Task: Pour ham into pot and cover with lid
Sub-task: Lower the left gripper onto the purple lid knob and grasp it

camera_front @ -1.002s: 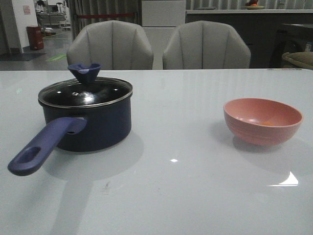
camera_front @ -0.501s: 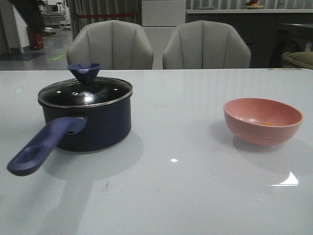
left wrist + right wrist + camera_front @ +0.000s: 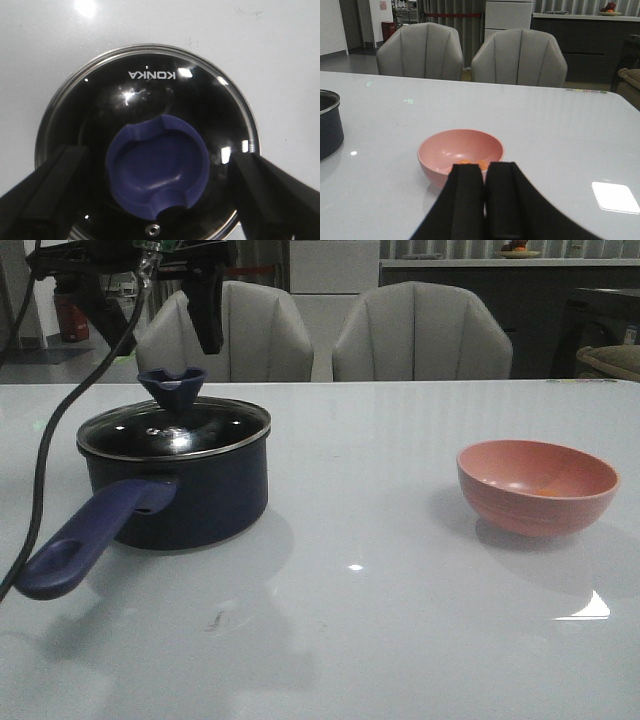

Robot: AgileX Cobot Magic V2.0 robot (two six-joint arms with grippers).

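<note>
I should lower my left gripper first and then close it on the knob. Its fingers are above the blue flared knob [image 3: 172, 387] and would miss it if I closed now.
The dark navy pot [image 3: 190, 495] stands at the table's left, its purple-blue handle [image 3: 85, 535] pointing toward the near left. The glass lid [image 3: 175, 430] sits on it, topped by a blue flared knob [image 3: 172, 387]. My left gripper [image 3: 160, 335] hangs open just above that knob. In the left wrist view the knob [image 3: 157, 167] lies between the wide-spread fingers [image 3: 50, 192], which touch nothing. The pink bowl [image 3: 538, 485] at the right holds the small orange ham [image 3: 547, 492]. My right gripper [image 3: 485, 172] is shut and empty, well back from the bowl [image 3: 445, 147] and ham [image 3: 467, 162], out of the front view.
Two grey chairs [image 3: 330, 335] stand behind the table's far edge. A black cable [image 3: 40, 460] from the left arm hangs down left of the pot, past the handle. The pot's rim [image 3: 327, 125] shows at the edge of the right wrist view.
The left arm has come into the front view from the upper left and now hangs over the lid's knob. Pot, lid and bowl have not moved.
</note>
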